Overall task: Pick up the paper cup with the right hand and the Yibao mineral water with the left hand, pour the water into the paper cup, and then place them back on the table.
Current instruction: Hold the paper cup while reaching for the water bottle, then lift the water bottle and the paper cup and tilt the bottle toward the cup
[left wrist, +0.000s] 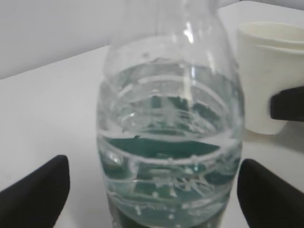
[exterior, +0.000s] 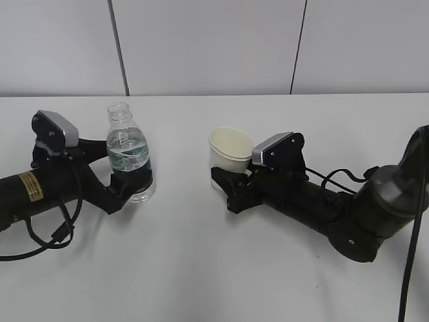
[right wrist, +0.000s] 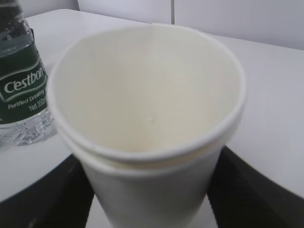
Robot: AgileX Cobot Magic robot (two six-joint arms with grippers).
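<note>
My left gripper should keep the uncapped Yibao mineral water steady, with water filling its lower half (exterior: 131, 155), so next it should grab it by its lower part (exterior: 139, 182).
The Yibao mineral water (exterior: 127, 151) stands uncapped on the white table (exterior: 201, 268), about half full. My left gripper (exterior: 134, 184) is open around its base. In the left wrist view the bottle (left wrist: 171, 142) sits between the fingers of the left gripper (left wrist: 152, 183), with a gap on the left side. The paper cup (exterior: 229, 149) stands empty to the right. My right gripper (exterior: 228, 184) holds its lower part. In the right wrist view both fingers of the right gripper (right wrist: 149, 190) press the walls of the cup (right wrist: 147, 118). The bottle's green label (right wrist: 21, 90) shows at the left.
The cup (left wrist: 266, 76) and a right finger (left wrist: 287, 102) show at the right of the left wrist view. A grey panelled wall (exterior: 214, 40) runs behind the table. Black cables (exterior: 40, 245) trail from both arms.
</note>
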